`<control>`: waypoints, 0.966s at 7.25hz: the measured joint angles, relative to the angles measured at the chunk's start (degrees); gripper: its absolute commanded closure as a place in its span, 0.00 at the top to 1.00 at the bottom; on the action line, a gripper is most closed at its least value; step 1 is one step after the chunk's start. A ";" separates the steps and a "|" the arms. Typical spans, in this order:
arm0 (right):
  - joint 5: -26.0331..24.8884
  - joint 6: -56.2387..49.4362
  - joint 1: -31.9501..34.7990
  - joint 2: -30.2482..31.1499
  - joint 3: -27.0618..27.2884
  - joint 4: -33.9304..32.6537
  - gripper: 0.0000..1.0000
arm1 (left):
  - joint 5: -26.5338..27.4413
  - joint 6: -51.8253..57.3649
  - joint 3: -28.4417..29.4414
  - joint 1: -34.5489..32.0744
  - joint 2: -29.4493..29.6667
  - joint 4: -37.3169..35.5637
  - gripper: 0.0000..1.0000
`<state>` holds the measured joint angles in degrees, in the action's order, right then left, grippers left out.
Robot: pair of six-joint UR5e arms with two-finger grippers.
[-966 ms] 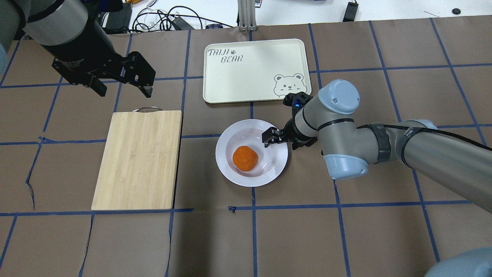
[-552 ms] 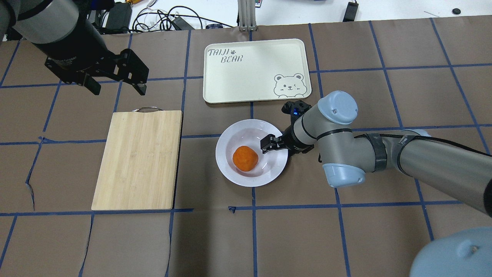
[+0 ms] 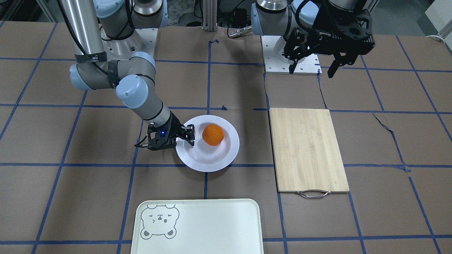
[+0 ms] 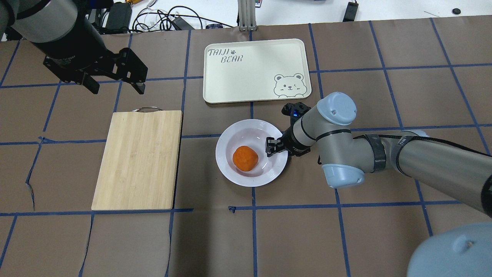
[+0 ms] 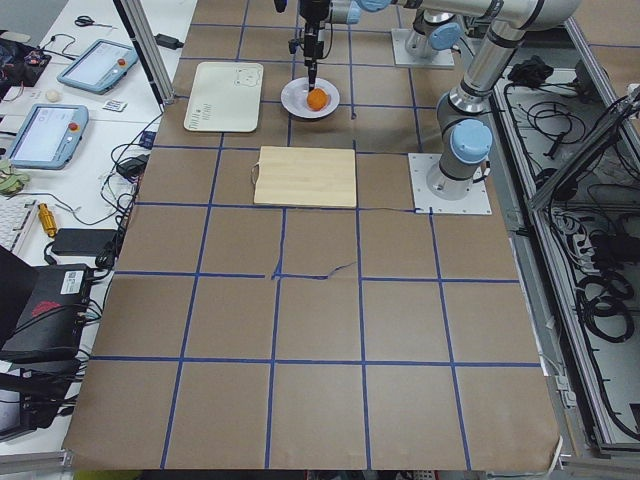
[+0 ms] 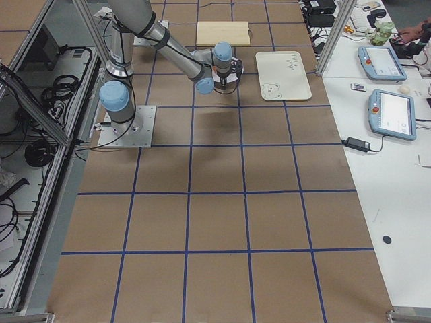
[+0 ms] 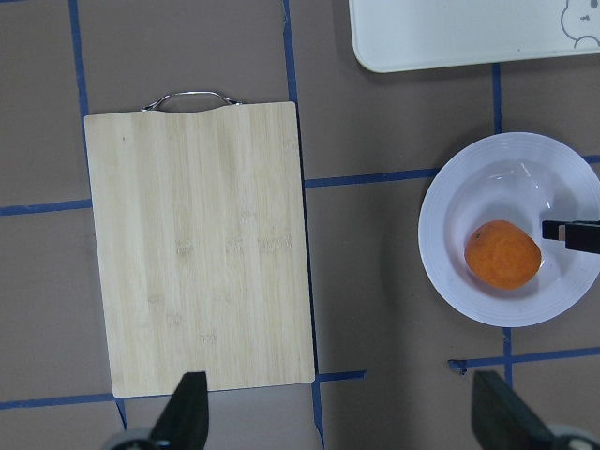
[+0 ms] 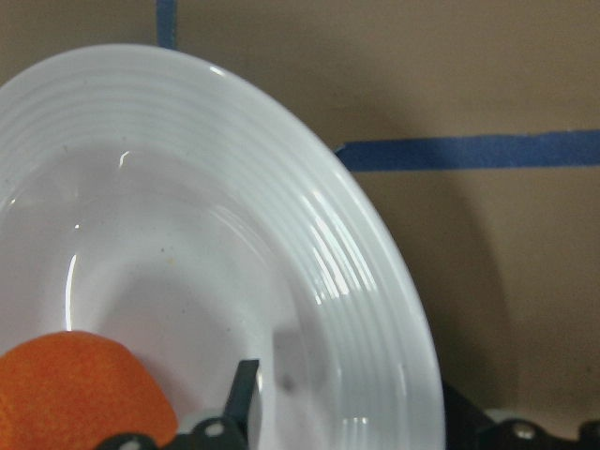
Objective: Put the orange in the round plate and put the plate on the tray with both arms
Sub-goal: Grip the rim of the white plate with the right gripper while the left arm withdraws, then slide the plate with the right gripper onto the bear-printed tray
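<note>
My right gripper pinches the wide plate by its raised rim [image 3: 185,141] next, since the orange [image 3: 213,134] sits loose in the sunken centre.
The orange [image 4: 245,158] [image 3: 213,134] [image 7: 502,254] lies in the sunken centre of the round plate [image 4: 234,134] [image 3: 204,158] [image 8: 281,187], which rests on the table in front of the tray [image 4: 253,77] [image 3: 204,229]. My right gripper [image 4: 275,148] [image 3: 182,139] [image 8: 347,422] is low at the plate's right rim and closing. One finger is inside the bowl near the orange and the other is outside the rim. My left gripper [image 4: 117,90] [image 3: 311,70] [image 7: 342,422] hangs open and empty, high beyond the cutting board.
A bamboo cutting board [image 4: 138,159] [image 3: 307,148] with a metal handle lies left of the plate. Cables and devices crowd the table's far edge behind the tray. Brown paper with blue tape lines covers the table.
My right gripper has dropped toward the plate and drawn back so its fingers straddle the right rim. My left gripper has barely moved. Plate and orange have not moved.
</note>
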<state>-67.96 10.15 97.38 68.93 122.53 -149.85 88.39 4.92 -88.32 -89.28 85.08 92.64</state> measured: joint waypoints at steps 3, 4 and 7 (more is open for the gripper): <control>-0.18 4.07 -0.05 0.27 -2.44 0.42 0.04 | -0.31 0.00 -0.12 0.03 -0.07 0.00 1.00; -0.24 5.59 -0.07 0.45 -3.89 1.12 0.00 | -0.30 0.00 -0.16 0.04 -0.08 0.02 1.00; 0.80 8.81 -0.71 0.58 -6.15 2.46 0.00 | -0.26 0.00 -0.19 -0.01 -0.09 0.08 1.00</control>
<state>-67.16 18.96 96.66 69.51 116.38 -147.39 88.13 4.92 -88.50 -89.28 84.99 92.72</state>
